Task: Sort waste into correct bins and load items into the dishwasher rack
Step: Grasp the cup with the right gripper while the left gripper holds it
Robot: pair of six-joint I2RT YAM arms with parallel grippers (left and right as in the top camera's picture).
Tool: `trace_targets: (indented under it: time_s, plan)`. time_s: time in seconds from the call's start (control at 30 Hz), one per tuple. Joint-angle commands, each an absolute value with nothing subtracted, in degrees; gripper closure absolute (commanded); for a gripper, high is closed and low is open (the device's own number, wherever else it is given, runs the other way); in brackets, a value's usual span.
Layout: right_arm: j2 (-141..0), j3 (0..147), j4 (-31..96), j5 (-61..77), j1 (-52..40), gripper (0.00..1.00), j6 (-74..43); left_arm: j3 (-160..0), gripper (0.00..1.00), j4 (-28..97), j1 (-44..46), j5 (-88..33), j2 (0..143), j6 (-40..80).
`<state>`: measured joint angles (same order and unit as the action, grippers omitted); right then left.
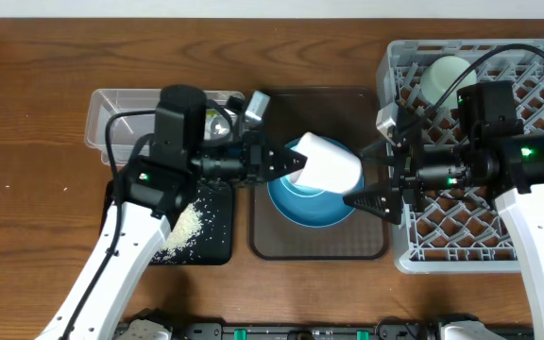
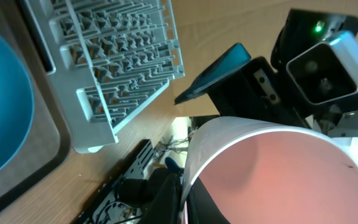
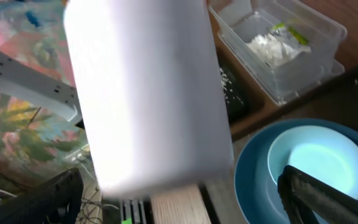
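To load the small pink cup opening-first into the rack [image 1: 461, 236], my right gripper next needs to grab the cup around its base end [image 1: 349, 173], rim facing away.
My left gripper [image 1: 296, 162] is shut on the rim of the small pink cup [image 1: 327, 161], white outside and pink inside [image 2: 272, 174], and holds it on its side above the blue plate [image 1: 300, 206]. My right gripper [image 1: 374, 176] is open, one finger on each side of the cup's base end, not closed on it. In the right wrist view the cup [image 3: 148, 93] fills the space between the fingers [image 3: 316, 193]. A small pale-blue bowl [image 3: 316, 155] sits in the plate. The mint-green bowl [image 1: 442, 76] stands in the grey rack [image 1: 461, 236].
The plate rests on a dark brown tray [image 1: 348, 247]. The clear tub [image 1: 107, 113] at the back left holds a tissue [image 3: 263, 46] and a wrapper [image 3: 291, 34]. Rice [image 1: 187, 227] lies on the black tray [image 1: 217, 241] under my left arm.
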<state>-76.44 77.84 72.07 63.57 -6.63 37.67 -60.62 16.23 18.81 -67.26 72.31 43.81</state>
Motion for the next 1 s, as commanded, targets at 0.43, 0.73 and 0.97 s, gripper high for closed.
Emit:
trace_targets:
  time_s: [0.43, 0.73, 0.97]
  plan:
    - [-76.1, 78.6, 70.9, 69.6, -8.6, 0.26, 40.0, -60.9, 0.94, 10.3, 21.0, -65.3, 72.2, 47.1]
    - [-76.1, 78.6, 67.6, 72.4, -8.6, 0.35, 39.9, -60.9, 0.94, 10.4, 21.0, -65.3, 72.2, 47.1]
    - [-76.1, 78.6, 66.4, 72.3, -8.6, 0.38, 39.9, -60.9, 0.94, 10.4, 23.1, -65.3, 72.2, 47.0]
